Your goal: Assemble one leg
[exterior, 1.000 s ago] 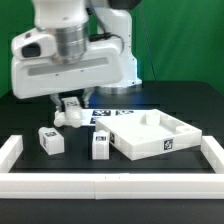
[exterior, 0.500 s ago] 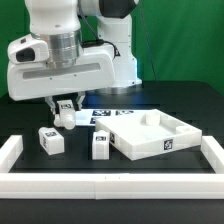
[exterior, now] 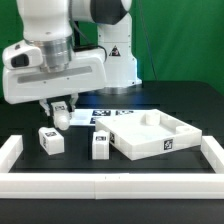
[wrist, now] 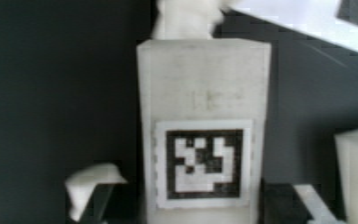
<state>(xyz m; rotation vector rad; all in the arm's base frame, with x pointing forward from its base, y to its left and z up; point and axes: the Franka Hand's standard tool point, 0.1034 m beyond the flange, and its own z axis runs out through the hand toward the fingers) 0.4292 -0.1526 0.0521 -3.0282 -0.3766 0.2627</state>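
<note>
The held leg's lower end hangs above the black tabletop in the exterior view, so the leg would fall if the robot's gripper opened now. The gripper should first move about 6 cm across, away from the white box, and lower about 3 cm, then let go of the leg.
My gripper (exterior: pixel 60 106) is shut on a white leg (exterior: pixel 62 118) and holds it above the table, near the exterior view's left. In the wrist view the leg (wrist: pixel 202 95) fills the space between the fingers of the gripper (wrist: pixel 197 200), with its black-and-white tag facing the camera. Two more legs stand on the table: one (exterior: pixel 50 140) below the gripper and one (exterior: pixel 100 146) beside the large white tray-like part (exterior: pixel 170 128). A corner of another white part (wrist: pixel 357 170) shows at the edge of the wrist view.
The marker board (exterior: pixel 108 113) lies behind the tray-like part. A low white rail runs along the front (exterior: pixel 110 185), with side pieces at the exterior view's left (exterior: pixel 9 150) and right (exterior: pixel 213 152). The robot base (exterior: pixel 118 65) stands at the back.
The arm has moved toward the exterior view's left, carrying the held leg with it. The legs on the table and the tray-like part have not moved.
</note>
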